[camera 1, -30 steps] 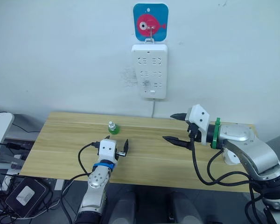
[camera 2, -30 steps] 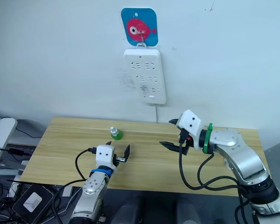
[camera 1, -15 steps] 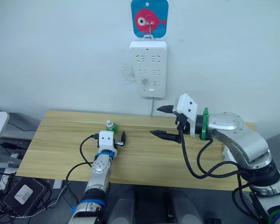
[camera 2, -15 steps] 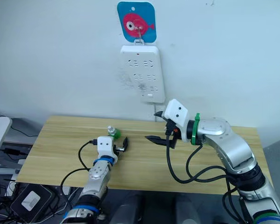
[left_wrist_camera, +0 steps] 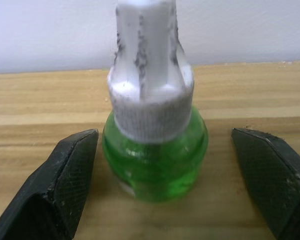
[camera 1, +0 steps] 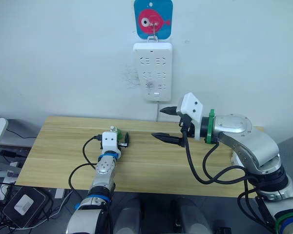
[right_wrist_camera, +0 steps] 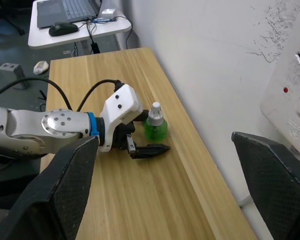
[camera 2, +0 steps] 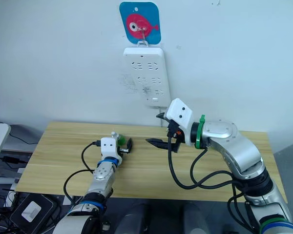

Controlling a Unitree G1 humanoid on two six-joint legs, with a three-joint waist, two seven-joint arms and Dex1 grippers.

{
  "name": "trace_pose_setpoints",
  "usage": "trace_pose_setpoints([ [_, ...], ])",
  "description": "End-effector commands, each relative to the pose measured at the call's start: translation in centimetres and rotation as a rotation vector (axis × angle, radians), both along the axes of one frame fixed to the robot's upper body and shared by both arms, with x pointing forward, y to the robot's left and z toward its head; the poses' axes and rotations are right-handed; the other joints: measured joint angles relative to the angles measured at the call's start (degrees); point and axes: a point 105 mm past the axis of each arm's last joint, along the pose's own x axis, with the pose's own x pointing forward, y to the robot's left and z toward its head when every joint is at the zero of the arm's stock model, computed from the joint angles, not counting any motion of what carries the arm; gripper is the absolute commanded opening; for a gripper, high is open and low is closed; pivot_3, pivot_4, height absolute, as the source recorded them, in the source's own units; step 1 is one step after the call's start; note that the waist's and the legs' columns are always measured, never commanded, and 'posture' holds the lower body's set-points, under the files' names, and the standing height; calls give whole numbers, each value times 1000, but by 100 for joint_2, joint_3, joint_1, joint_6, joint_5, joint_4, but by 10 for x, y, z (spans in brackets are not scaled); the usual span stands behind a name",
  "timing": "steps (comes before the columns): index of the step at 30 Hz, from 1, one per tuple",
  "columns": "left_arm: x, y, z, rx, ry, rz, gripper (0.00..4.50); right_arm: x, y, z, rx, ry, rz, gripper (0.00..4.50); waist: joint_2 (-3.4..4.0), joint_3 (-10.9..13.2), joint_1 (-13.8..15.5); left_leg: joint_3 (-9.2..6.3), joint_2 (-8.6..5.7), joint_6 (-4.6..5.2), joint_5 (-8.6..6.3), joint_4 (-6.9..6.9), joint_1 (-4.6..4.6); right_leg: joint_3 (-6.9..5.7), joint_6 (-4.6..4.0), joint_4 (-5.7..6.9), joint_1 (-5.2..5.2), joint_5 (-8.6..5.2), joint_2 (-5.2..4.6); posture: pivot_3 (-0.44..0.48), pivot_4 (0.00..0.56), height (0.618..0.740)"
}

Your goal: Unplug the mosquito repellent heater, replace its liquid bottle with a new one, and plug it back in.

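Note:
My right gripper needs to grab the new green bottle by its white screw cap next, so that the bottle can be opened for the heater.
The new one, a small green bottle with a white screw cap, stands upright on the wooden table. My left gripper is open with one black finger on each side of the bottle, neither touching it. The right wrist view shows the same bottle beside the left gripper. My right gripper hangs open and empty above the table's middle, just below the white power strip on the wall. The white heater is partly hidden behind the right arm, and its liquid bottle is out of view.
A blue hook plate with a pink fish holds the power strip. A cable runs down from the strip behind the table. In the right wrist view a white side table with a laptop stands beyond the table's left end.
My left gripper has moved forward until its fingers straddle the capped bottle. My right gripper has swung left and up toward the wall. The head camera has also shifted.

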Motion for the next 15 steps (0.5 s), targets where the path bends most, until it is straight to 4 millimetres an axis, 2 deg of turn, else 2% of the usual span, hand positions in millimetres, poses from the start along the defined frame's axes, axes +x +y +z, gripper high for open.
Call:
trace_pose_setpoints([
  [1,-2,4,-7,3,22,5,4500,-7,4,14,30,-54,21,4459,0,0,-3,0,0,0,0,0,0,0,0,0,0,0,0,-52,296,740],
  [2,-2,4,-6,3,19,2,4106,-7,4,15,31,-54,20,4500,0,0,-4,0,0,0,0,0,-1,0,0,0,-1,0,0,-52,296,740],
  [4,-1,3,-5,2,16,-3,3633,-7,4,15,31,-54,18,4500,0,0,-8,1,0,0,0,-2,-1,1,0,-1,-3,0,0,-57,297,740],
  [8,-4,-1,-8,2,18,-10,2383,-7,3,15,29,-56,13,4500,0,0,-30,1,0,0,0,-10,-1,2,0,-3,-6,0,-1,-57,297,740],
  [12,-10,-2,-13,2,21,-9,2267,-8,3,14,31,-56,12,4500,0,0,-43,3,0,0,0,-10,-1,3,0,-3,-6,0,-1,-57,295,740],
  [14,-12,-19,-6,70,-19,-116,2267,-9,-1,11,39,-50,8,4500,0,0,-47,2,0,0,0,-11,-1,3,0,-4,-6,0,-1,-38,292,740],
  [15,-11,-33,4,91,-50,-209,2267,-10,-6,5,40,-44,7,4500,0,0,-33,2,0,0,0,-14,-1,2,0,-6,-6,0,-2,-28,289,740],
])
